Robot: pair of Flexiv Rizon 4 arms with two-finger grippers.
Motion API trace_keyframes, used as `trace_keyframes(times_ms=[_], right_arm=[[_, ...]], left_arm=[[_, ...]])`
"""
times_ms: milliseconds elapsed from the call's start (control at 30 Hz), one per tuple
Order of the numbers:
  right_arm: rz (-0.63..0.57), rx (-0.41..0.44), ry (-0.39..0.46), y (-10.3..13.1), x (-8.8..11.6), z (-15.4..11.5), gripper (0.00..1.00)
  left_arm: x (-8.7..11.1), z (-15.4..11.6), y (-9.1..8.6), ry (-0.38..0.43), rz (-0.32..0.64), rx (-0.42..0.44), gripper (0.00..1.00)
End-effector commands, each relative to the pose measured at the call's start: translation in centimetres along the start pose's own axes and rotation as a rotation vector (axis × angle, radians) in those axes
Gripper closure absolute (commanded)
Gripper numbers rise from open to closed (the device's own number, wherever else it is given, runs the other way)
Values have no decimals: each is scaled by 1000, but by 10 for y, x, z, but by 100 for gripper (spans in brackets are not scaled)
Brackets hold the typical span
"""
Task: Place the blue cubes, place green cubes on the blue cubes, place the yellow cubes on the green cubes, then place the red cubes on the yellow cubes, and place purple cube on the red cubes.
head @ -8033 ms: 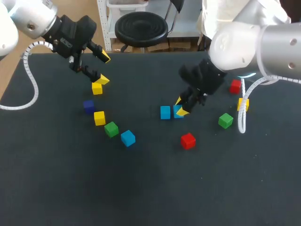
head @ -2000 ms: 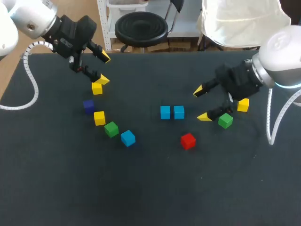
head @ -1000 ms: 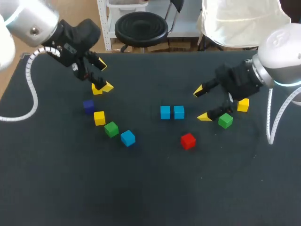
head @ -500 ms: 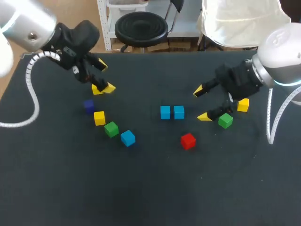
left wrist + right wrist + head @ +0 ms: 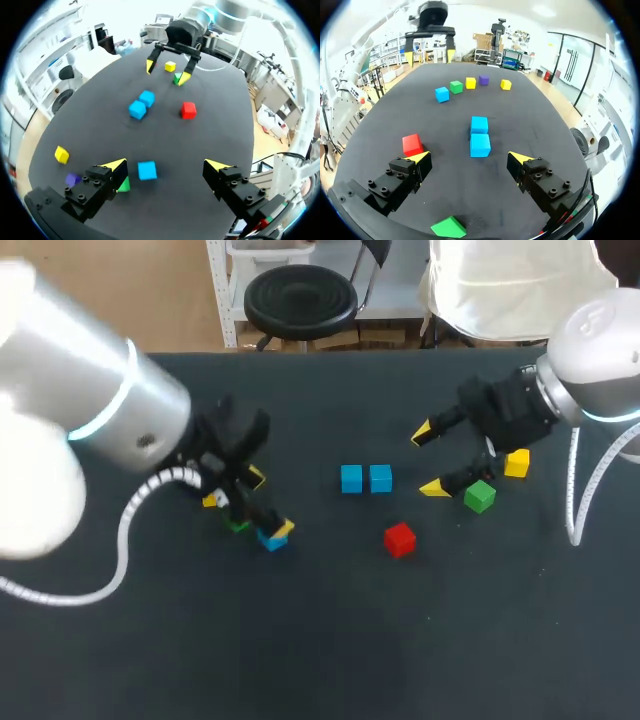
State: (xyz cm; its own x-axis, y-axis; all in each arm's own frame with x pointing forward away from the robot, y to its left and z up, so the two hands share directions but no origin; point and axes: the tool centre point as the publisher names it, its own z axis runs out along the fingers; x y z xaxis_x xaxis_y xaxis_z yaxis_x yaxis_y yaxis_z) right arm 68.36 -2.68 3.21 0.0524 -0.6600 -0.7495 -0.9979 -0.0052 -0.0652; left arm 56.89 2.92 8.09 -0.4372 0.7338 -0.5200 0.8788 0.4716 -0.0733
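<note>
The top side of the blue cube should stay free for a green cube (image 5: 479, 496) (image 5: 124, 185). My left gripper should next grab the blue cube between its fingers by the cube's opposite sides.
My left gripper (image 5: 268, 504) hangs open over the left group of cubes; in the left wrist view a blue cube (image 5: 147, 170) lies between its spread fingers and a green cube (image 5: 123, 185) lies beside one finger. That blue cube (image 5: 270, 539) and green cube (image 5: 238, 526) peek out from under the arm in the head view. Two blue cubes (image 5: 351, 478) (image 5: 380, 478) sit side by side mid-table. My right gripper (image 5: 428, 460) is open just right of them, holding nothing. A red cube (image 5: 400, 539), a green cube (image 5: 480, 496) and a yellow cube (image 5: 516, 463) lie near it.
A yellow cube (image 5: 61, 154) and the purple cube (image 5: 73, 179) lie beside my left gripper; another yellow cube (image 5: 212, 500) shows partly under the left arm. The row of left cubes shows far ahead in the right wrist view, starting with the blue cube (image 5: 441, 94).
My left arm has swung from the back left, above a yellow cube, forward and right to hang over the blue and green cubes. The right arm has moved up and to the right, and its gripper has opened.
</note>
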Motion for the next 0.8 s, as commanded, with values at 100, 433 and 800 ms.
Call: trace_keyframes(times_ms=[100, 433, 800], right_arm=[[-1, 0, -3, 0, 1, 0, 0], [-1, 0, -3, 0, 1, 0, 0], [-1, 0, -3, 0, 1, 0, 0]], left_arm=[[32, -11, -6, -45, -61, -85, 0], [55, 13, -22, -156, -161, 56, 0], [57, 30, -18, -120, -116, 14, 0]])
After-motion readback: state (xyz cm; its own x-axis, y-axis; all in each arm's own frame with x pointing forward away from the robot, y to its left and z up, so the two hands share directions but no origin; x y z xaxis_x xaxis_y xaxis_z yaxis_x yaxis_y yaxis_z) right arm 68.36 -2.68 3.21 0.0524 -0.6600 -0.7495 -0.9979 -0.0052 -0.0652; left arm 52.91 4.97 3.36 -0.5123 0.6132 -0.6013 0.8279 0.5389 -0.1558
